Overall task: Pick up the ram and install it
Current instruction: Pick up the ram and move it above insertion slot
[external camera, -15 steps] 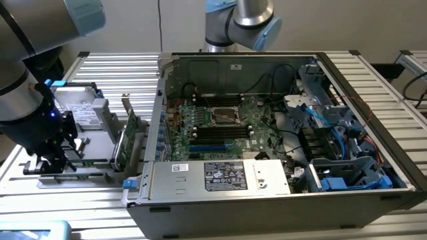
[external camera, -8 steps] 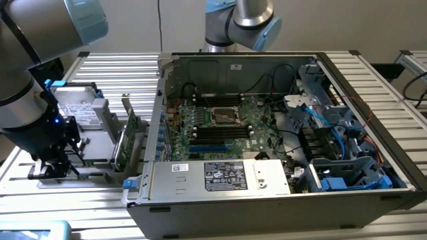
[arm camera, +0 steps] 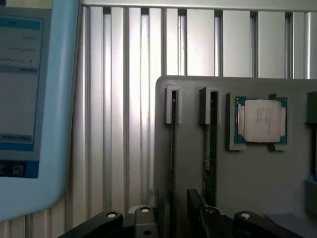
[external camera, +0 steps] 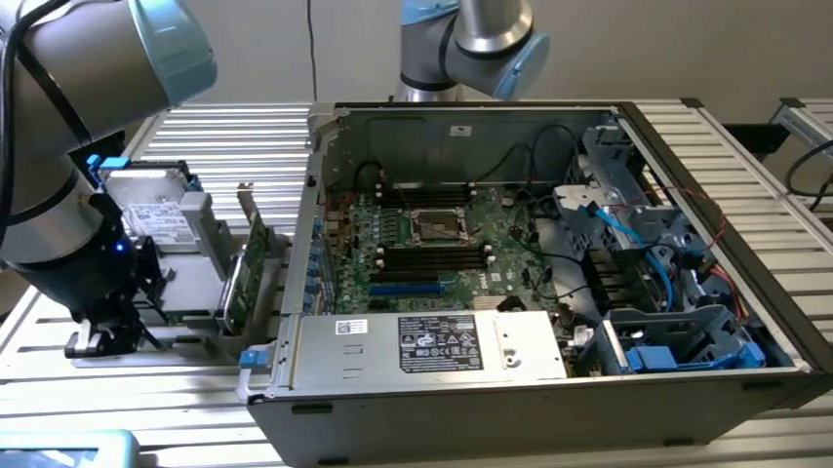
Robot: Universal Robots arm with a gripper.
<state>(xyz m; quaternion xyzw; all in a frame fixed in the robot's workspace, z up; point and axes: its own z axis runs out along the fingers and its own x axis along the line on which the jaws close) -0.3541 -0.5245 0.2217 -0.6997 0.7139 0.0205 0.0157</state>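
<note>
The tray's grey post [arm camera: 173,105] hugs the ram's end, so I need to grab the ram by its open middle part [arm camera: 173,198] next, where the fingers have room.
A ram [arm camera: 207,161] stands on edge in a slot of the grey holder tray [arm camera: 257,183]; its thin green edge shows. My gripper [arm camera: 179,217] is open just above the tray, its dark fingers [arm camera: 196,210] apart on either side of the neighbouring narrow slot [arm camera: 173,144]. What that slot holds I cannot tell. In the exterior view my gripper [external camera: 112,337] hangs low over the tray [external camera: 195,341], on the exterior view's left of the open computer case [external camera: 521,390]. The black memory slots [external camera: 427,257] lie on the motherboard inside the case.
A CPU chip [arm camera: 261,120] sits in a recess of the tray. A tall green expansion card [external camera: 242,278] and a hard drive [external camera: 150,214] stand on the tray. A blue-rimmed screen [arm camera: 29,99] lies beside it. A second arm [external camera: 469,44] stands behind the case.
</note>
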